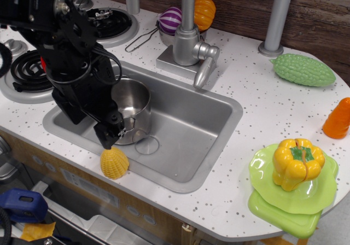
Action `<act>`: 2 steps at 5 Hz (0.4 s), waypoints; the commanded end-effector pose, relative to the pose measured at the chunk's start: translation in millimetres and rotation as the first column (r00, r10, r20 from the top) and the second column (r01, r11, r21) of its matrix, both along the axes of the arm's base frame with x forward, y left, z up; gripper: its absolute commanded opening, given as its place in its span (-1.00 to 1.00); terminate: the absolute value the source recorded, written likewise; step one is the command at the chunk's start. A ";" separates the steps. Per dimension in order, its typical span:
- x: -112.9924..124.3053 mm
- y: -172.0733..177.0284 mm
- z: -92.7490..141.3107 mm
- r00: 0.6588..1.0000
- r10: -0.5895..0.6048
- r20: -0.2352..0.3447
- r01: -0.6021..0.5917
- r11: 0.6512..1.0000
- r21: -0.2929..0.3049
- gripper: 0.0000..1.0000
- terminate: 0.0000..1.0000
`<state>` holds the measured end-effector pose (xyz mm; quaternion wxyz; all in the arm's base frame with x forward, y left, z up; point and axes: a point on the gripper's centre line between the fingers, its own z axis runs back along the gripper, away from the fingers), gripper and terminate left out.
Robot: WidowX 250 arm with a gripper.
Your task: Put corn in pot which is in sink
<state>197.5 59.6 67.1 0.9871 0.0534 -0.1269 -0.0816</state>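
I should grab the small yellow corn by its ribbed body [114,163] with my gripper next. Then the corn can go into the pot [131,105].
The corn [114,163] is a stubby yellow ribbed piece lying on the counter's front rim, right at the middle of the sink's front edge. The shiny steel pot [131,105] stands upright in the left part of the grey sink [191,130], and what shows of its inside is empty. My gripper [94,131] hangs on the black arm over the sink's left front part, in front of the pot and hiding part of its left side. Its two black fingers [108,135] point down and stand apart. The lower fingertip ends just above the corn and holds nothing.
A faucet [191,42] stands behind the sink. Stove burners [27,73] lie to the left. A yellow bell pepper [298,163] sits on green plates [284,201] at the right front. A green bumpy gourd [302,70] and an orange vegetable [337,119] lie at the far right.
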 end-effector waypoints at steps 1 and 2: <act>0.0 0.0 0.0 1.000 0.000 0.000 0.000 1.000 0.000 1.00 -1.00; 1.9 -0.4 -7.8 1.000 -0.007 0.018 0.007 1.000 -0.025 1.00 -1.00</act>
